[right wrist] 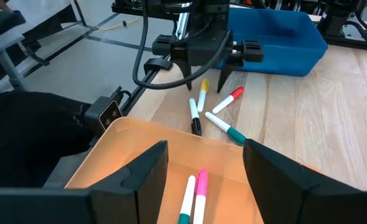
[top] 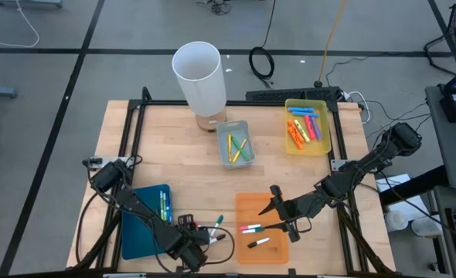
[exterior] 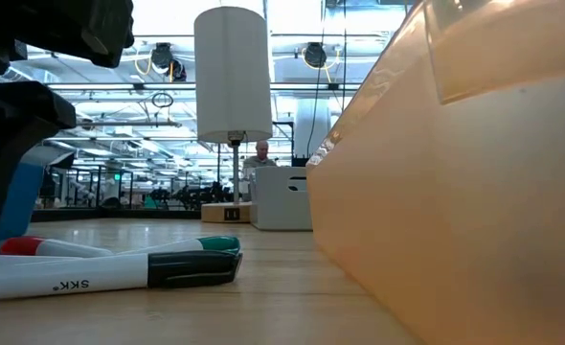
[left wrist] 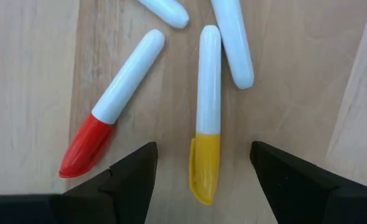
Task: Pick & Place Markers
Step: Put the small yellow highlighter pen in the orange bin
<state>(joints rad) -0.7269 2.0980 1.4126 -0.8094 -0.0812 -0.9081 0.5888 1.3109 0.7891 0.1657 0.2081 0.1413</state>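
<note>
I can close my left gripper now and it would hold the yellow-capped marker (left wrist: 207,112), because its fingers reach down around the yellow cap (left wrist: 203,174), close to the table.
Several white-bodied markers lie on the wooden table between the blue tray (top: 145,220) and the orange tray (top: 251,207). Among them are a yellow-capped marker (left wrist: 207,112), a red-capped one (left wrist: 112,121), a black-capped one (right wrist: 195,118) and a green-capped one (right wrist: 227,129). My left gripper (left wrist: 202,149) points straight down over them, open. Its fingers stand on either side of the yellow cap (left wrist: 203,174) without touching it. My right gripper (right wrist: 205,155) hangs open above the orange tray, in which more markers (right wrist: 196,193) lie.
A grey tray (top: 234,143) with yellow and green markers sits mid-table. A yellow tray (top: 307,126) with orange and pink markers is at the far right. A tall white cylinder (top: 199,73) stands at the far edge. The orange tray's wall (exterior: 455,192) rises close beside the loose markers.
</note>
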